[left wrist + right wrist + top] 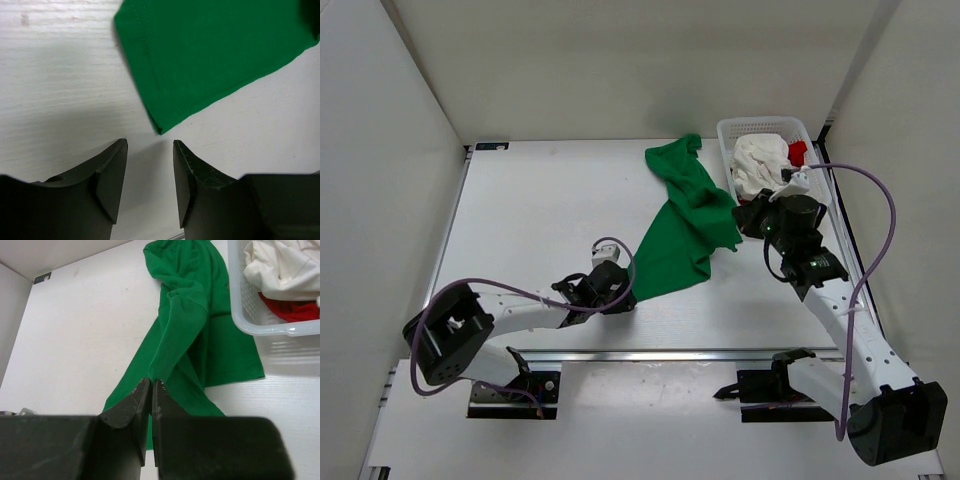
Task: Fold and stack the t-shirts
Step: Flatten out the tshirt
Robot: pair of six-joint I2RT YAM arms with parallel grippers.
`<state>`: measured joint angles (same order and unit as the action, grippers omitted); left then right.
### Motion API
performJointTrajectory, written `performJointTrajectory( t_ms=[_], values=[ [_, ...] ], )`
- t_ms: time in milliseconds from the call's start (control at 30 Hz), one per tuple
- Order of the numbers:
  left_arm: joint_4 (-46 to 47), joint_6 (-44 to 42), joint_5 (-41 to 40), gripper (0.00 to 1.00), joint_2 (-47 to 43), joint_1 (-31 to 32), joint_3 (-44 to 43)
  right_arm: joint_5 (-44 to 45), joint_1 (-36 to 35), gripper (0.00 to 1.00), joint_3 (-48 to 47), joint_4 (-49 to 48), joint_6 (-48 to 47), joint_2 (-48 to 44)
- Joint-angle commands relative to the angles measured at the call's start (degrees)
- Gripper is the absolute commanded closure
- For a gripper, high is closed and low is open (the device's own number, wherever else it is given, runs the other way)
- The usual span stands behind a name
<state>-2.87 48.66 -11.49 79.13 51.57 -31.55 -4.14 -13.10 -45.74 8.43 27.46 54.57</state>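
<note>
Both grippers need to spread the green t-shirt (685, 235) flat for folding. So my left gripper will next grab it by its hemmed corner (637, 298).
The green t-shirt (685, 235) lies stretched in a long crumpled strip across the table, from beside the basket toward the near left. My right gripper (745, 215) is shut on a raised fold of this green t-shirt (185, 315), and the cloth runs up in a ridge to the right gripper's (151, 381) tips. My left gripper (150, 143) is open just above the table, with the green t-shirt's (215, 55) hemmed corner lying a little ahead of its fingertips and nothing between them. In the basket lie the white t-shirt (760, 160) and the red t-shirt (797, 152).
The white mesh basket (725, 130) stands at the back right, close to the right arm; its rim (280, 330) shows in the right wrist view with white t-shirt (285, 265) over red t-shirt (292, 310). White walls enclose the table on three sides.
</note>
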Motion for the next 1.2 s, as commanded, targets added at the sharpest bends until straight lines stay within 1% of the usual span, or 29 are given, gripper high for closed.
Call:
performJointTrajectory(
  t_ms=[0, 67, 200, 267, 333, 367, 433, 533, 567, 600, 633, 667, 767, 833, 867, 900, 933, 967, 1000, 1033, 1067, 1100, 1133, 1167],
  values=[
    [4.3, 6.2, -2.9, 0.48, 2.7, 1.8, 0.3, -1.3, -0.6, 1.0, 1.0, -3.4, 1.2, -0.6],
    [5.9, 7.8, -3.0, 0.49, 5.3, 2.2, 0.0, -1.2, -1.4, 1.0, 1.7, -3.7, 1.0, -1.1],
    [8.6, 9.9, -4.5, 0.48, 5.7, 1.3, 1.8, -1.7, -1.9, 1.0, 2.4, -4.2, 1.5, -1.7],
    [9.3, 9.8, -4.9, 0.51, 5.7, 0.3, 2.1, -1.7, -2.1, 1.0, 2.8, -4.8, 1.5, -2.0],
    [9.8, 9.3, -5.0, 0.63, 6.4, 0.0, 1.8, -2.6, -1.8, 1.0, 3.5, -4.7, 1.5, -2.0],
    [9.8, 9.2, -5.0, 0.65, 7.0, -0.2, 1.7, -3.0, -1.6, 1.0, 3.5, -5.5, 1.6, -2.2],
    [9.9, 8.8, -4.9, 0.75, 7.5, 0.2, 1.2, -3.3, -1.7, 1.0, 3.6, -5.8, 1.8, -2.0],
    [9.8, 8.4, -5.1, 0.83, 8.1, -0.6, 1.1, -3.5, -1.5, 1.0, 4.0, -6.2, 2.5, -2.4],
    [9.9, 8.6, -5.2, 0.88, 8.4, -0.7, 1.0, -4.0, -1.6, 1.0, 4.3, -6.5, 2.6, -2.9],
    [9.5, 8.5, -5.3, 0.9, 8.2, -0.5, 0.7, -3.8, -1.7, 1.0, 4.2, -6.7, 2.7, -2.5],
    [9.3, 7.7, -5.6, 0.97, 8.0, -1.0, 0.7, -3.8, -1.7, 1.0, 4.0, -6.7, 2.8, -2.6],
    [8.6, 7.8, -5.5, 1.0, 6.7, -1.6, 0.2, -3.5, -1.8, 1.0, 3.9, -6.1, 2.8, -2.0],
    [6.1, 5.2, -4.4, 1.0, 2.4, -3.7, -1.1, -1.1, -2.7, 1.0, 1.4, -4.1, 2.4, -1.9],
    [2.9, 2.3, -2.7, 1.0, -3.5, -6.3, -5.3, 1.8, -3.7, 1.0, -2.4, -1.6, 2.9, -2.1],
    [1.0, -1.1, 0.3, 1.0, -4.5, -8.9, -7.3, 3.9, -4.1, 1.0, -5.3, 0.8, 2.6, -2.2],
    [-4.1, -4.1, 1.9, 1.0, -5.6, -12.3, -12.4, 9.9, -5.4, 1.0, -6.9, 3.4, 2.4, -2.9],
    [-9.8, -7.1, 3.6, 1.0, -6.4, -15.1, -19.6, 13.5, -6.8, 1.0, -10.0, 5.5, 2.1, -3.1],
    [-12.2, -8.1, 3.1, 1.0, -8.1, -16.4, -24.9, 15.5, -8.1, 1.0, -13.6, 6.2, 1.3, -3.8],
    [-14.6, -10.0, 2.9, 1.0, -8.9, -18.5, -26.8, 17.7, -8.8, 1.0, -15.6, 8.3, 1.2, -4.1],
    [-16.8, -11.0, 2.8, 1.0, -11.5, -21.0, -30.2, 20.5, -10.5, 1.0, -18.9, 10.5, -0.1, -3.9],
    [-17.0, -11.4, 3.7, 1.0, -14.2, -22.6, -31.4, 22.0, -11.6, 1.0, -23.6, 11.5, -1.2, -3.4],
    [-18.6, -11.7, 4.2, 1.0, -15.1, -26.7, -34.4, 24.9, -12.6, 1.0, -25.8, 13.5, -1.9, -3.1],
    [-19.3, -11.7, 7.7, 1.0, -17.1, -31.7, -36.7, 28.5, -14.9, 1.0, -30.1, 15.1, -3.3, -2.5],
    [-20.7, -11.6, 11.3, 1.0, -18.6, -34.3, -39.2, 30.9, -17.9, 1.0, -34.4, 15.8, -5.7, -1.2]
  ],
)
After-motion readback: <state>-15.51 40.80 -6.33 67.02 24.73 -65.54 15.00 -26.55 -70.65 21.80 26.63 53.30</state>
